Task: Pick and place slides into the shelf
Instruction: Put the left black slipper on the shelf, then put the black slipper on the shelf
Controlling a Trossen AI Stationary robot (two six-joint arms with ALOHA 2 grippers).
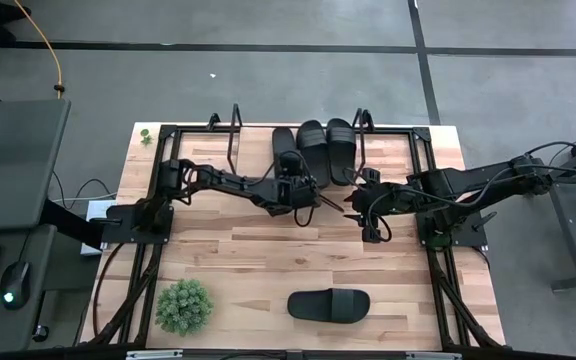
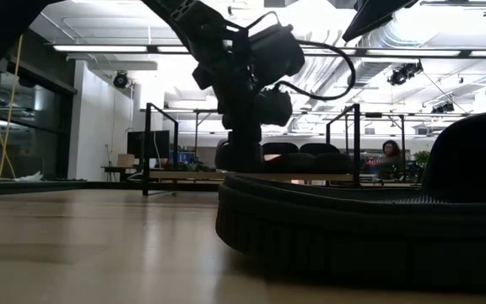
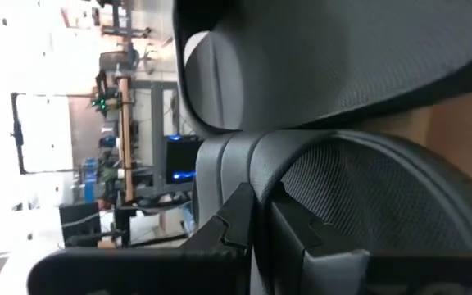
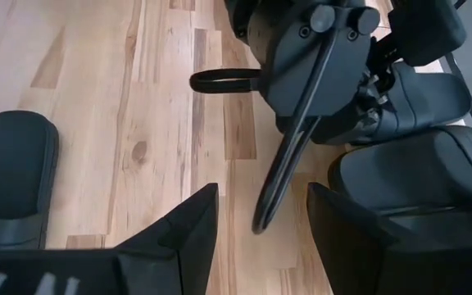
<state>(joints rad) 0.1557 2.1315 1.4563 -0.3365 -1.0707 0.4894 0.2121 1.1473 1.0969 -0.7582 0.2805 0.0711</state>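
Note:
The held slide (image 1: 284, 142) lies along the middle slide with its sole on the shelf board (image 1: 259, 150) and would stay there, so my left gripper opens now.
The shelf (image 1: 253, 150) stands at the table's far side. Two black slides (image 1: 326, 148) lie side by side on its board. A third slide (image 1: 285, 150) lies to their left, with my left gripper (image 1: 294, 186) shut on its near end. In the low view this gripper (image 2: 241, 127) hangs over the shelf board (image 2: 184, 176). A further slide (image 1: 328, 303) lies flat on the table near the front edge and fills the low view (image 2: 353, 228). My right gripper (image 1: 354, 207) hovers open just right of the left one, its fingers (image 4: 191, 233) holding nothing. My left gripper pinches the third slide by the edge of its strap. The fingers (image 3: 240, 221) come from the near left, slanting down. The slide stretches away over the shelf board beside the other two; whether it rests there I cannot tell.
Thin black wire end frames (image 1: 236, 125) rise at both ends of the shelf. A green potted plant (image 1: 183, 305) stands at the front left and a small sprig (image 1: 145, 135) at the far left corner. Bare wood (image 1: 268, 245) lies between the shelf and the front slide.

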